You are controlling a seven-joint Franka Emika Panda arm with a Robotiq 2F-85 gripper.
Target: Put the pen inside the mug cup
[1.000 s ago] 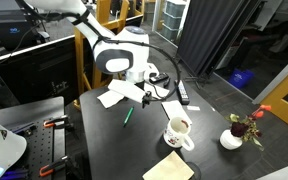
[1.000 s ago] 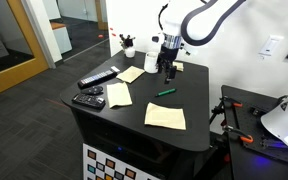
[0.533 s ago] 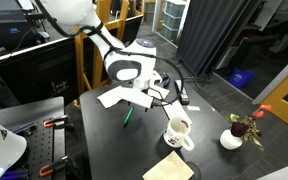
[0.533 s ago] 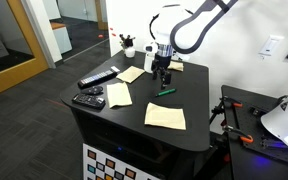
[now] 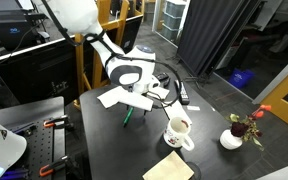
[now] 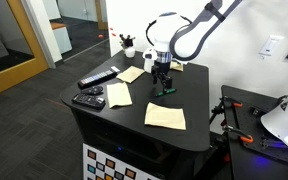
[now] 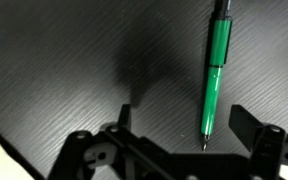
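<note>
My gripper needs to close now, because the green pen's tip end (image 5: 129, 115) (image 7: 207, 125) lies between my open fingertips. Closing now would hold it.
The green pen (image 7: 216, 75) lies flat on the black table, its tip between my open fingers in the wrist view. It also shows in both exterior views (image 5: 127, 116) (image 6: 167, 92). My gripper (image 7: 184, 125) is open and hovers just above the pen (image 5: 144, 103) (image 6: 163, 83). The white mug (image 5: 178, 132) with dark markings stands upright near the table's front in an exterior view, apart from the pen; in the other exterior view it is partly hidden behind the arm.
A white vase with a red flower (image 5: 234, 137) stands by the table edge. Black remotes (image 6: 95, 80) (image 6: 88, 99) and tan paper napkins (image 6: 165, 116) (image 6: 119, 94) lie on the table (image 6: 134, 125). A white sheet (image 5: 114, 95) lies under the arm.
The arm has come down and moved over the pen; the gripper now sits lower and closer to it. The pen and mug have not moved.
</note>
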